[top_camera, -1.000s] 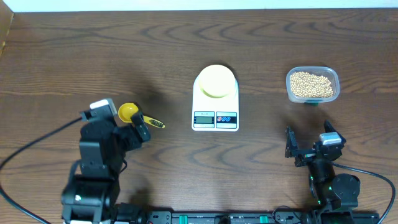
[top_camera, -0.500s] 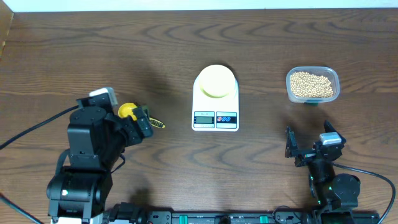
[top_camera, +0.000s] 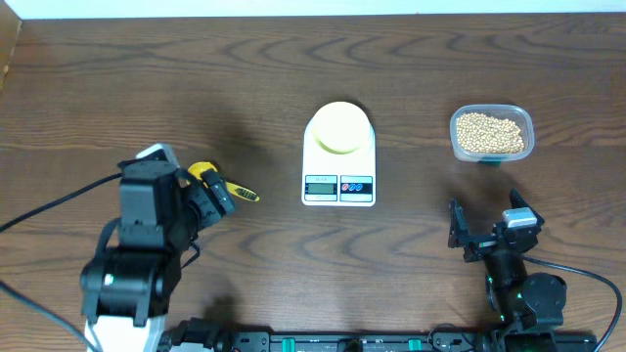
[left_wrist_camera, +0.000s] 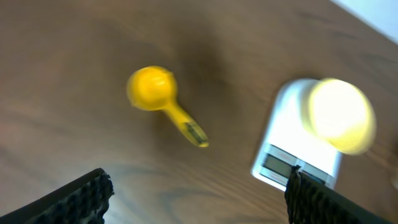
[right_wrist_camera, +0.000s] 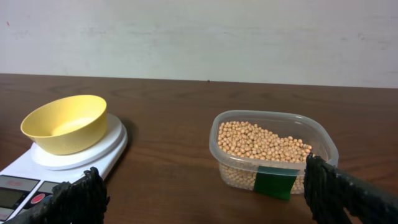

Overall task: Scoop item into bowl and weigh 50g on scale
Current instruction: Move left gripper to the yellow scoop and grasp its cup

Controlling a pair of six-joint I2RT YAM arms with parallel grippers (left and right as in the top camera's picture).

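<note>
I will next grab the yellow measuring spoon by its round cup's rim (top_camera: 201,170) (left_wrist_camera: 152,89) with my left gripper, so the handle stays free to hand over for scooping.
The pale-yellow bowl (top_camera: 339,128) sits empty on the white scale (top_camera: 338,181) at the table's middle; both also show in the right wrist view, the bowl (right_wrist_camera: 63,123) and the scale (right_wrist_camera: 37,168), and blurred in the left wrist view, the bowl (left_wrist_camera: 341,116) and the scale (left_wrist_camera: 298,149). The tan beans (top_camera: 489,133) fill a clear tub (top_camera: 492,154) at the right, seen close in the right wrist view (right_wrist_camera: 261,142). My left gripper (top_camera: 217,200) is open above a bright yellow measuring spoon (left_wrist_camera: 163,104) on the table. My right gripper (top_camera: 468,235) is open and empty near the front edge.
The yellow spoon (top_camera: 220,182) lies left of the scale, partly hidden by my left arm. A green label (right_wrist_camera: 274,182) marks the tub's near wall. Black cables run from both grippers out towards the sides.
My left arm has turned and shifted over the yellow spoon, now covering most of its scoop. The right arm, scale, bowl and tub have not moved.
</note>
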